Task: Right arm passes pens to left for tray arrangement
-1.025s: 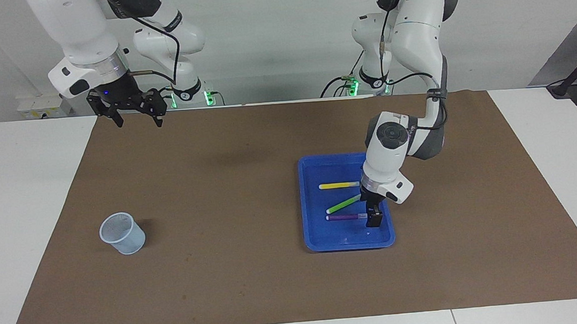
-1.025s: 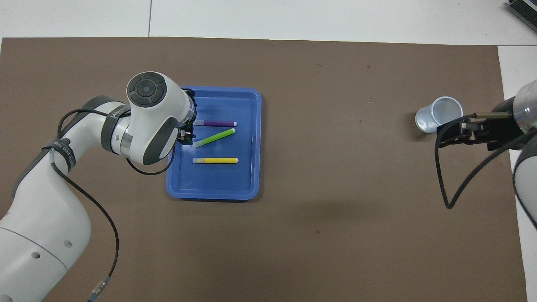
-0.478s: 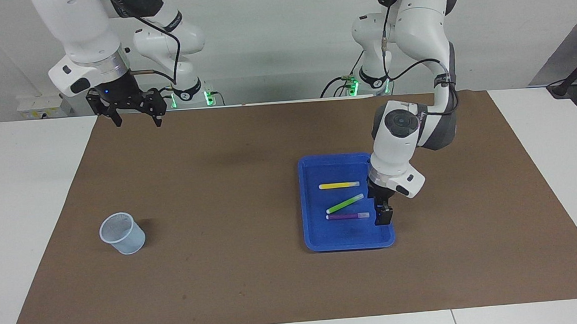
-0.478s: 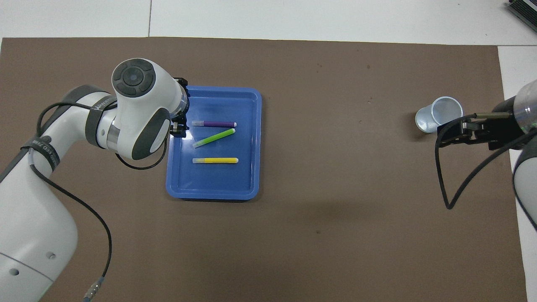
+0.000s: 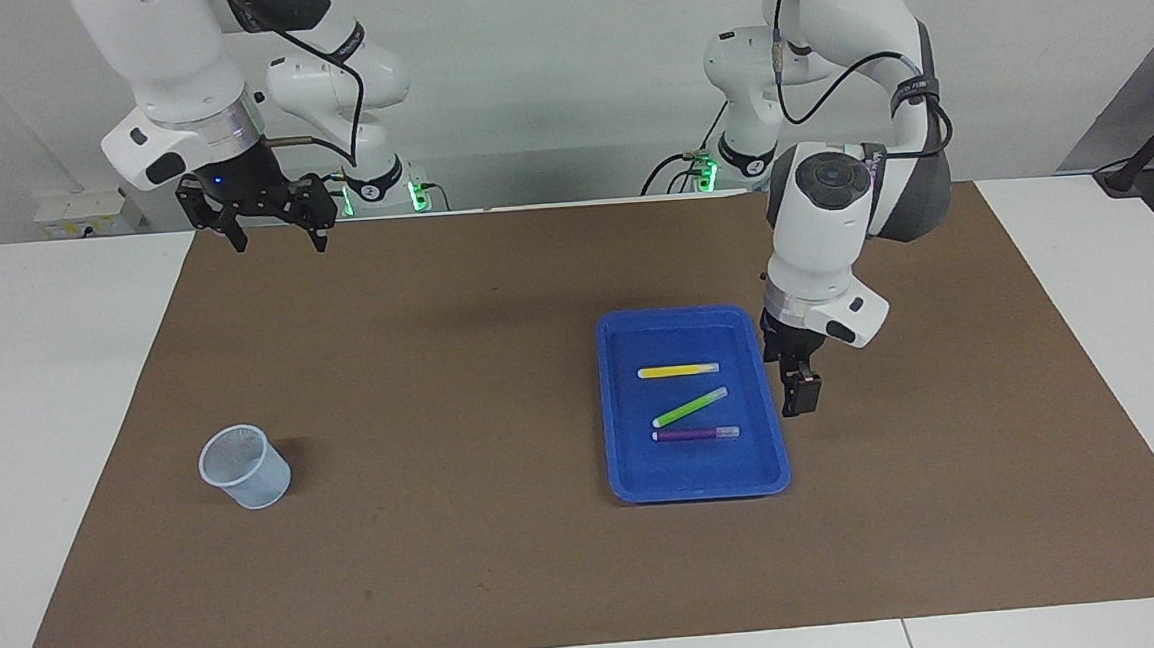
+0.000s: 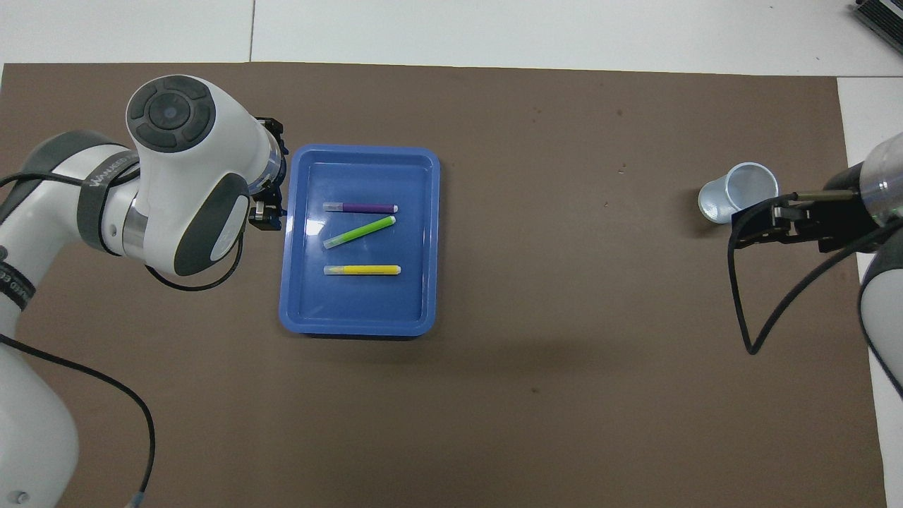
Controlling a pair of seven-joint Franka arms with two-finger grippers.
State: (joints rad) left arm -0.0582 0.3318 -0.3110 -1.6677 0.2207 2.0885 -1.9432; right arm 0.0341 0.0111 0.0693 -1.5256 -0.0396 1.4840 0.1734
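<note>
My left gripper grabs the green pen by its pale end with the cap (image 6: 331,243) next, where the gap widens, since the purple pen (image 6: 360,208) crowds its other end.
The blue tray (image 5: 626,461) lies on the brown mat toward the left arm's end; it also shows in the overhead view (image 6: 360,326). In it lie the yellow pen (image 5: 678,370), the green pen (image 5: 689,407) at a slant, and the purple pen (image 5: 696,434). The overhead view shows the yellow pen (image 6: 362,269), the green pen (image 6: 360,232) and the purple pen (image 6: 360,208). My left gripper (image 5: 799,398) hangs open and empty over the mat just beside the tray's rim (image 6: 267,215). My right gripper (image 5: 265,221) is open and empty, raised near its base (image 6: 769,227).
A small translucent bluish cup (image 5: 245,467) stands upright on the mat toward the right arm's end (image 6: 737,192). The brown mat (image 5: 460,371) covers most of the white table.
My left gripper has risen from the purple pen's end and moved off the tray, out over the mat beside it. The pens lie still. The right arm has barely moved.
</note>
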